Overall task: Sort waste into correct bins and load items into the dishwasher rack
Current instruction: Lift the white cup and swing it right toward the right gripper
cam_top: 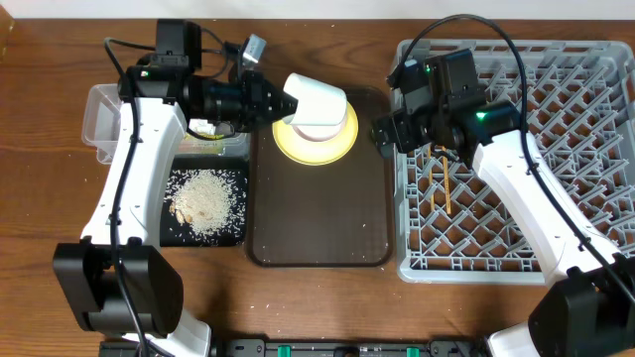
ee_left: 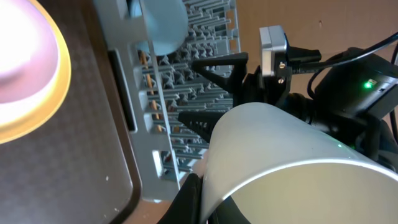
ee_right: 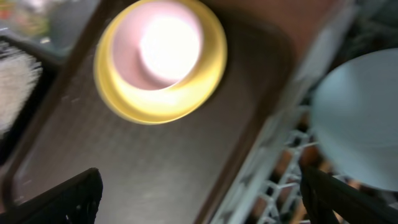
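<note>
I should next grab the white cup's base with my right gripper, opposite the cup's held rim, to load it opening down into the rack.
My left gripper is shut on the rim of the white cup and holds it on its side above the yellow plate. The plate's middle glares pinkish white; I cannot tell whether anything lies on it. My right gripper is open and empty over the left edge of the dishwasher rack. A light blue bowl and the chopsticks are in the rack. Rice lies in the black tray.
The plate sits on a brown serving tray between the black tray and the rack. A clear tub stands at the far left, with something yellow-green inside it under my left arm.
</note>
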{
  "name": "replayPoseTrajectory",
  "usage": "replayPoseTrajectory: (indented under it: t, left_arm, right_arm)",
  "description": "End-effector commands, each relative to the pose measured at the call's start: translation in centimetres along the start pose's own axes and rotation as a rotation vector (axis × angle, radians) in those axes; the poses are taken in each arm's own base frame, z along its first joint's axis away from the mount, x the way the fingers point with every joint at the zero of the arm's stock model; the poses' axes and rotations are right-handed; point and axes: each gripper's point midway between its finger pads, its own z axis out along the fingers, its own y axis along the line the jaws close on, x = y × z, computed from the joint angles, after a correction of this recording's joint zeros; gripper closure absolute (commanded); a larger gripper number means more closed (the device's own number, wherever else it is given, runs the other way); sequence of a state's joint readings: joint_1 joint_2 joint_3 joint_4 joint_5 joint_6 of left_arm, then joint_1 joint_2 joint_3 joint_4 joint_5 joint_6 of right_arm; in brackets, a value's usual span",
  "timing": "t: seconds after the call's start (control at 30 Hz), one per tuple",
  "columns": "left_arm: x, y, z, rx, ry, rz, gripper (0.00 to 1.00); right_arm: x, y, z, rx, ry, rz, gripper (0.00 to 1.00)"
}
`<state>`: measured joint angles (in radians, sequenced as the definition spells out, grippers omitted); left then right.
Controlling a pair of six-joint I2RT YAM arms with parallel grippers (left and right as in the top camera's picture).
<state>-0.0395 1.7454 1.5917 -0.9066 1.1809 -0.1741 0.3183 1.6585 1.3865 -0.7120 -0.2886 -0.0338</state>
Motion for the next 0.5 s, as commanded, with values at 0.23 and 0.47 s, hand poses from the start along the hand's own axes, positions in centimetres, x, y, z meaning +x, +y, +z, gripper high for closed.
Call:
replayPoseTrajectory:
  t: [0.23,0.47]
  left_arm:
    - [1.5,-3.8,-0.7,0.24,0.056,0.079,0.94]
    - [1.5,-3.8,-0.8,0.24,0.05,0.103,0.94]
  right_arm:
    - [0.4,6.0,-3.9,-0.4,-0.011,0.026,0.01]
    - [-1.8,6.2,-12.9,-0.645,-0.232,0.011,0.01]
